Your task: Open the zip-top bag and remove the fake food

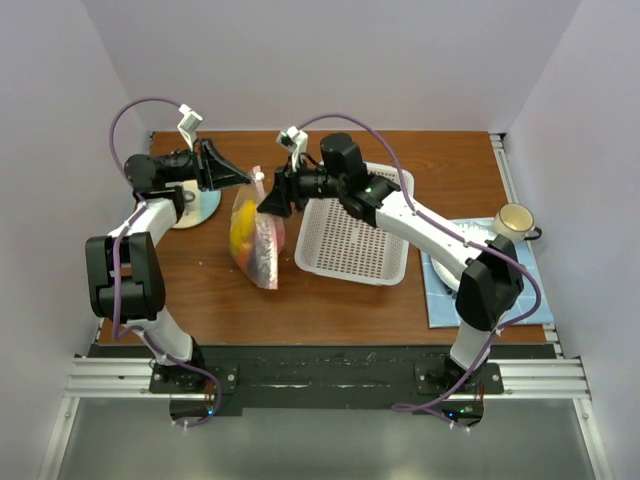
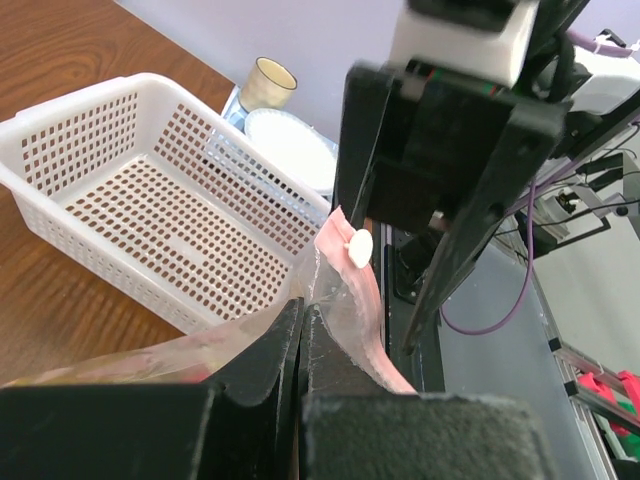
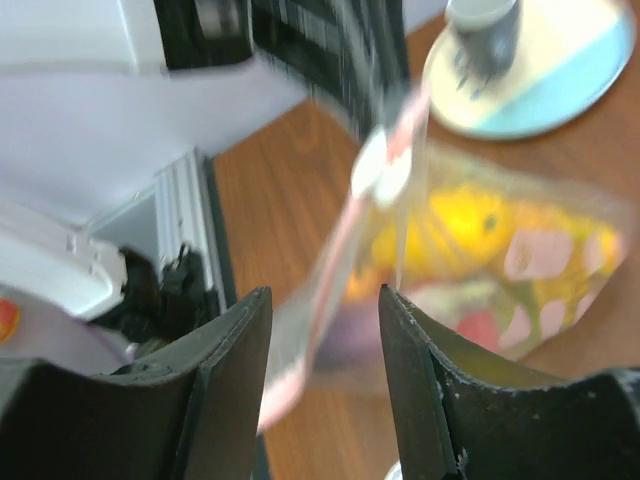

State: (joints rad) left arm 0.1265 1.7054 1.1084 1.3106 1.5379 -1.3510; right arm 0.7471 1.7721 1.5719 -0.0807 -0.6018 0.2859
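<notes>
I need to grip the white slider (image 2: pixel 360 248) on the zipper next, my right gripper's fingers astride the zipper, to slide the zip-top bag open.
The zip-top bag (image 1: pixel 258 240) hangs upright over the table with its lower end on the wood. Its pink-red zipper strip (image 2: pixel 365 300) and white slider (image 2: pixel 360 248) are at the top. My left gripper (image 1: pixel 247 178) is shut on the clear plastic just beside the strip (image 2: pixel 302 310). Directly opposite, my right gripper (image 1: pixel 270 200) is open. In the right wrist view the blurred strip (image 3: pixel 335 270) runs through the gap between its jaws (image 3: pixel 322 292), and neither finger presses on it. Fake food (image 3: pixel 455 230) shows inside the bag: yellow pieces, a red one, something purple.
A white perforated basket (image 1: pixel 350 240) lies just right of the bag. Further right a blue mat (image 1: pixel 440 295) carries a white plate, with a cup (image 1: pixel 515 220) at its far corner. A pale disc (image 1: pixel 195 208) sits under the left arm.
</notes>
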